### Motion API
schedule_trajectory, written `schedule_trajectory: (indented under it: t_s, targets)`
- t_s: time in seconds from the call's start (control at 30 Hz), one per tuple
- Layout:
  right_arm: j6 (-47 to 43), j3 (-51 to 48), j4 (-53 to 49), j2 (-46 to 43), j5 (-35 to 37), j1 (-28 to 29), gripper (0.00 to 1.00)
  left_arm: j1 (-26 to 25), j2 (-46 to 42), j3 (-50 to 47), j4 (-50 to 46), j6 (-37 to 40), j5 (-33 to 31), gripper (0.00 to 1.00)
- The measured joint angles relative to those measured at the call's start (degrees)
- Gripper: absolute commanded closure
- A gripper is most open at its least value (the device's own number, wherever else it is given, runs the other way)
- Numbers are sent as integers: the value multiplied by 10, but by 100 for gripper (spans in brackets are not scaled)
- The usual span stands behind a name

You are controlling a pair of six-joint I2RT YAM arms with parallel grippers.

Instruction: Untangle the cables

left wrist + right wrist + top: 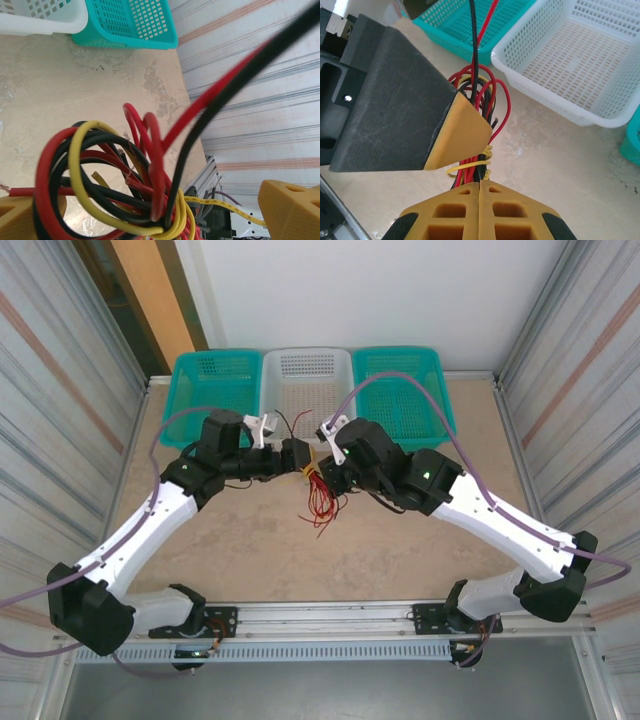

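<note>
My left gripper should next grab the cables by their looped end (120,185). Then the yellow wrap stays free for my right gripper to untangle.
The cables (320,502) are a bunch of red, black and yellow strands hanging above the middle of the table between my two grippers. My right gripper (479,184) is shut on the bunch where a thin yellow strand (470,165) wraps around it, with red strands hanging below. In the top view the right gripper (325,472) meets the left gripper (297,454) head on. My left gripper (150,212) stands open, and the looped cables (115,170) fill the gap between its fingers (292,210). One left finger (462,132) lies against the cables (482,95) in the right wrist view.
Three baskets line the back edge: a teal one (215,380), a white one (305,380) and another teal one (400,390). Striped fabric curtains (60,390) close both sides. A metal rail (330,618) runs along the front edge.
</note>
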Motion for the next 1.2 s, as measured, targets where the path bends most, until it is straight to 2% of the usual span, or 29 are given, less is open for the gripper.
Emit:
schedule_trajectory:
  t_s: [0.27, 0.37, 0.6, 0.77, 0.93, 0.97, 1.0, 1.03, 1.07, 1.1, 1.13, 1.2]
  targets:
    - [-4, 4, 2, 0, 0, 7, 100, 12, -3, -29, 13, -20, 2, 1]
    - [-9, 6, 6, 0, -1, 7, 100, 12, -3, -42, 31, -34, 7, 8]
    - [-11, 6, 7, 0, 0, 8, 100, 12, 4, -57, 75, -68, 30, 34]
    - [-10, 6, 7, 3, 0, 8, 100, 12, 5, -60, 90, -80, 39, 67]
    - [-10, 6, 7, 9, -1, 8, 100, 12, 5, -62, 107, -92, 47, 87]
    - [-10, 6, 7, 9, 0, 8, 93, 12, 5, -63, 112, -94, 49, 91]
    - [-10, 6, 8, 9, 2, 8, 77, 12, 5, -63, 115, -96, 50, 96]
    - [-9, 6, 10, 9, 5, 8, 57, 12, 5, -63, 119, -96, 52, 99]
    - [-6, 6, 14, 9, 11, 8, 47, 12, 6, -63, 123, -97, 53, 100]
    - [-5, 6, 18, 8, 17, 8, 28, 12, 7, -63, 126, -100, 55, 100]
    - [-1, 5, 22, 7, 22, 8, 17, 14, 8, -64, 132, -102, 58, 100]
    - [7, -4, 34, -4, 24, 1, 13, 18, 9, -66, 142, -111, 63, 100]
